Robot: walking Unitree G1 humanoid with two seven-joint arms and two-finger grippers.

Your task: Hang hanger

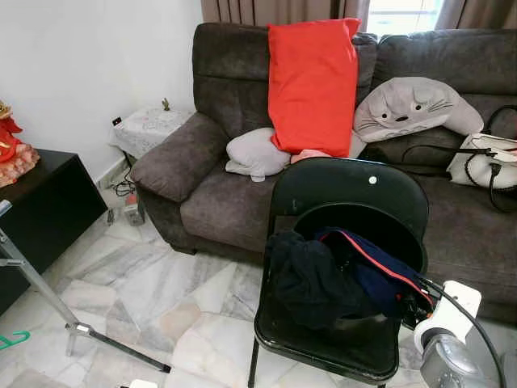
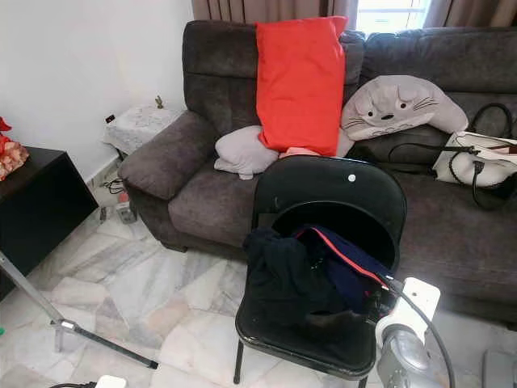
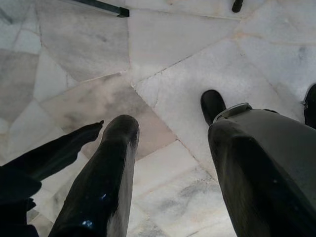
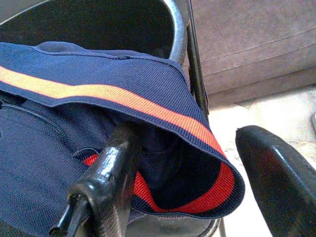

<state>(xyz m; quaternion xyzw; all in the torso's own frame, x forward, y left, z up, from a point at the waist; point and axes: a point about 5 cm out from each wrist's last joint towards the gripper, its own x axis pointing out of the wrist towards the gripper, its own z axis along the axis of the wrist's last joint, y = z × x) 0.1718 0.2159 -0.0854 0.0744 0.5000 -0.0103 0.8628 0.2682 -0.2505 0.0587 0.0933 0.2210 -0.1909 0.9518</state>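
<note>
The navy garment has a part standing up in an open loop, the red-striped edge (image 4: pixel 210 148), while the rest lies slack (image 4: pixel 39 153). My right gripper will grab the garment by that edge next.
A black folding chair (image 1: pixel 347 190) stands before the sofa. On its seat lie a black garment (image 1: pixel 311 279) and a navy garment (image 4: pixel 74 74) with an orange-red stripe. My right gripper (image 4: pixel 187 136) is at the chair's right side and stands open. One finger (image 4: pixel 111 173) is tucked under the navy garment's striped edge, and the other finger (image 4: pixel 276 173) is outside it. Part of a green hanger (image 1: pixel 12 339) lies on the floor at the far left edge. My left gripper (image 3: pixel 173 128) hangs open above the marble floor, holding nothing.
A grey sofa (image 1: pixel 202 202) carries a red cushion (image 1: pixel 311 85), a grey cat-face pillow (image 1: pixel 412 105) and a white bag (image 1: pixel 485 162). A metal stand leg (image 1: pixel 48 299) slants across the floor at the left. A black cabinet (image 1: pixel 40 210) stands at the left wall.
</note>
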